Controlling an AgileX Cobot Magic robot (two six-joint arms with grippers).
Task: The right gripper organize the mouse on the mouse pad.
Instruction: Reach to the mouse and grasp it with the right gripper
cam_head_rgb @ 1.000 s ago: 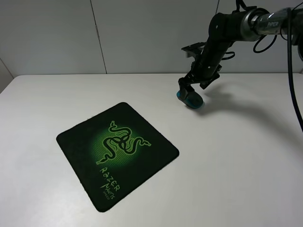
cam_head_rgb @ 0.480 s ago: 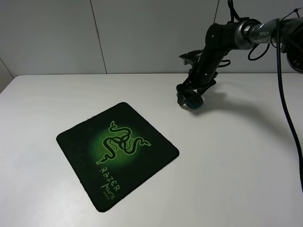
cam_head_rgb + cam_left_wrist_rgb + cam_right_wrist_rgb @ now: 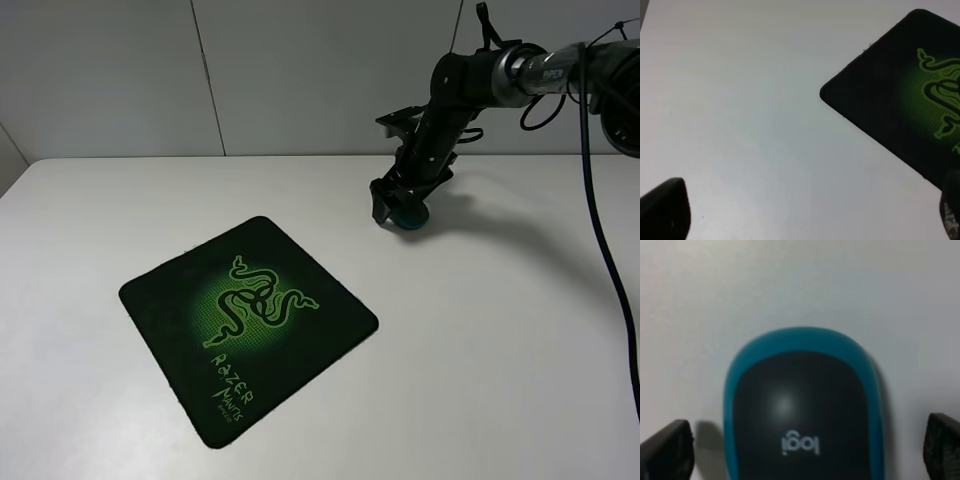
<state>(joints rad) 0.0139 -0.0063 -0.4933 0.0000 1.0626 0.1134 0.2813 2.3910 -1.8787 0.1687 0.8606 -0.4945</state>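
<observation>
My right gripper needs to close now, because its fingers are down near the table at the mouse's teal sides. Closing now would catch the mouse.
The mouse point(image 3: 802, 410), dark grey with teal sides, lies on the white table beyond the mouse pad's far right corner. In the high view only its teal edge point(image 3: 409, 219) shows under my right gripper point(image 3: 398, 208). My right gripper point(image 3: 805, 452) is open and low over the mouse, one fingertip point(image 3: 667, 450) on each side with a gap to the mouse. The black mouse pad point(image 3: 248, 330) with its green snake logo lies left of centre; its corner shows in the left wrist view point(image 3: 890, 100). My left gripper point(image 3: 807, 212) is open and empty above bare table.
The white table point(image 3: 500, 350) extends right of and in front of the pad. A white wall point(image 3: 300, 70) stands behind the table's back edge. Black cables point(image 3: 600, 230) hang from the right arm along the right side.
My right gripper has come down and slightly to the left, so that its open fingers now straddle the mouse. The mouse and the pad have not moved.
</observation>
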